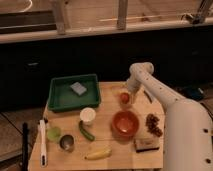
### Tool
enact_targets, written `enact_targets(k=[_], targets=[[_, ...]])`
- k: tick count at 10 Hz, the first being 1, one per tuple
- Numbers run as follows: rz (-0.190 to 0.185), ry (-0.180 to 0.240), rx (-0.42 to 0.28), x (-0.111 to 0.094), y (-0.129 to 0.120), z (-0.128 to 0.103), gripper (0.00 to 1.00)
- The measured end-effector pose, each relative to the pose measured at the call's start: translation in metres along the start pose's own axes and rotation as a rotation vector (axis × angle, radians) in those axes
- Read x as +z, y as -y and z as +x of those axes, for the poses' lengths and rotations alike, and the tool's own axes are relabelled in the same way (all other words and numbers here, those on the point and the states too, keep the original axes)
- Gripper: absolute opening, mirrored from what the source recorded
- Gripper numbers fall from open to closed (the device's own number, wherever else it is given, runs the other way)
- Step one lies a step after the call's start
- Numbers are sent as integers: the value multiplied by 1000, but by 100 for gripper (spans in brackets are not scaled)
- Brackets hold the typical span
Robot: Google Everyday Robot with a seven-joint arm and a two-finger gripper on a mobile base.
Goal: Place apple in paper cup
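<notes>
Next, my gripper grabs the apple (124, 98) by its rounded sides to place the apple in the paper cup (87, 115).
The apple (124, 98), small and red-orange, rests on the wooden table (107, 134) right of centre. My gripper (131, 95) hangs at the end of the white arm, just to the apple's right and slightly above it, open and holding nothing. The paper cup (87, 115), white with a pale rim, stands upright to the left, in front of the green tray, well apart from the gripper.
A green tray (60, 97) holding a sponge (78, 88) sits at the back left. A red-orange bowl (124, 123), grapes (153, 125), a green cucumber (86, 131), a banana (98, 153), a metal cup (67, 143) and a pale green round object (53, 133) surround the cup.
</notes>
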Motion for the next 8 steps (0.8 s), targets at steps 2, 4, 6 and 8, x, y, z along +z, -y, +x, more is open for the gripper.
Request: enact_targets(k=[2,4,6,8], targets=[[-2,1,1,3,1,0,75],[-6,3,0,7,3,-2,75],[-9,3,3,8,4,-1,75],[-16,1,6,11,3,0,69]])
